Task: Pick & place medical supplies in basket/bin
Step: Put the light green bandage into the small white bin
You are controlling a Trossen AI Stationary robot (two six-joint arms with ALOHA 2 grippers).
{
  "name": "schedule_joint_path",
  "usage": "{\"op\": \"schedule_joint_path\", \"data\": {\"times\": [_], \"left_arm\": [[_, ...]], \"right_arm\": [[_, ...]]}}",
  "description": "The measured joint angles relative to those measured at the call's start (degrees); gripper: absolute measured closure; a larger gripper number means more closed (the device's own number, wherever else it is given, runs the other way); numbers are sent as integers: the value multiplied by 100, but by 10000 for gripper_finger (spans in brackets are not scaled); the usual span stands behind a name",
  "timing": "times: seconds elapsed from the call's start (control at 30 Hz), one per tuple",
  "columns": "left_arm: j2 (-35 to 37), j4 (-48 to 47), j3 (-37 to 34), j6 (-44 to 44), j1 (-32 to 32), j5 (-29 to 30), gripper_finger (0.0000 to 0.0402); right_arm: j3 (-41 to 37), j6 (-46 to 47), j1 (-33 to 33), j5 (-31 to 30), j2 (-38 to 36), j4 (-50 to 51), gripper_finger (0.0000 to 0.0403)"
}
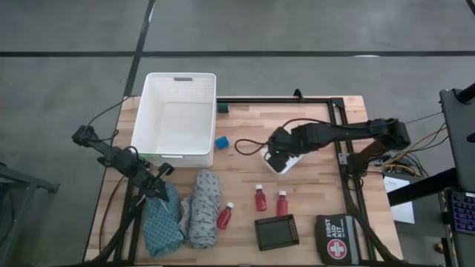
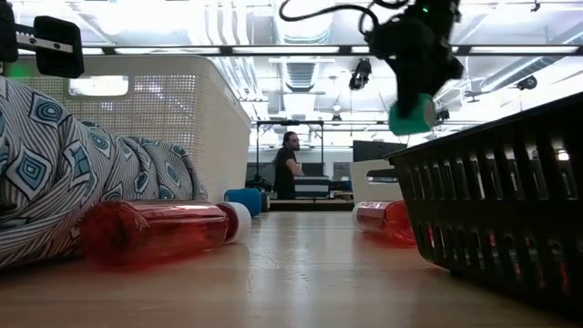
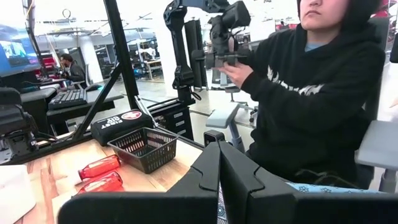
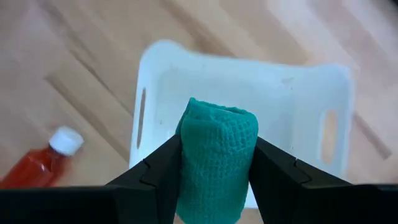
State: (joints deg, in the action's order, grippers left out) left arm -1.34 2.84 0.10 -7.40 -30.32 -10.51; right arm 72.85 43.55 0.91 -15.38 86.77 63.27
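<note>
The green roll is high above the small white tray, so my right gripper needs to keep holding the roll. It should lower about 10 cm and move about 8 cm back toward its base first, then let go of the roll.
My right gripper (image 1: pixel 277 156) hangs above the small white tray (image 1: pixel 288 166), shut on a small green roll of gauze (image 4: pixel 217 158), which also shows in the low view (image 2: pixel 412 116). The white basket (image 1: pixel 147 111) stands at the far left. A blue piece (image 1: pixel 221 142) lies beside its right wall. Three red bottles (image 1: pixel 260 199) (image 1: pixel 282 203) (image 1: pixel 225 216) lie on their sides on the wood. A teal cloth (image 1: pixel 162 226) and a grey patterned cloth (image 1: pixel 202 211) lie near the front left. My left gripper (image 1: pixel 154 178) stays shut and level over the teal cloth's far end. My right gripper pinches the green roll by its two opposite curved sides (image 4: pixel 188 163) between its two fingers (image 4: pixel 160 169), slanting steeply down from above. The roll lies on its side in the hold, its curved side showing between the fingertips. It hangs lifted clear above the small white tray.
A black mesh basket (image 1: pixel 276 231) and a black first aid pouch (image 1: pixel 338 237) sit at the near right. A small dark green thing (image 1: pixel 223 108) lies by the white basket's far right corner. A person (image 3: pixel 311 93) sits beyond the table's edge.
</note>
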Motion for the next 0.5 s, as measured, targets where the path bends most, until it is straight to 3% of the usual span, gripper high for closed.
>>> {"op": "schedule_joint_path", "data": {"times": [0.2, 0.5], "left_arm": [[0, 0, -1, 0, -1, -1, 396], [0, 0, 0, 0, 1, 0, 396]], "right_arm": [[-768, 299, -203, 29, -338, -257, 246], [-1529, -928, -1149, 525, -519, -882, 246]]}}
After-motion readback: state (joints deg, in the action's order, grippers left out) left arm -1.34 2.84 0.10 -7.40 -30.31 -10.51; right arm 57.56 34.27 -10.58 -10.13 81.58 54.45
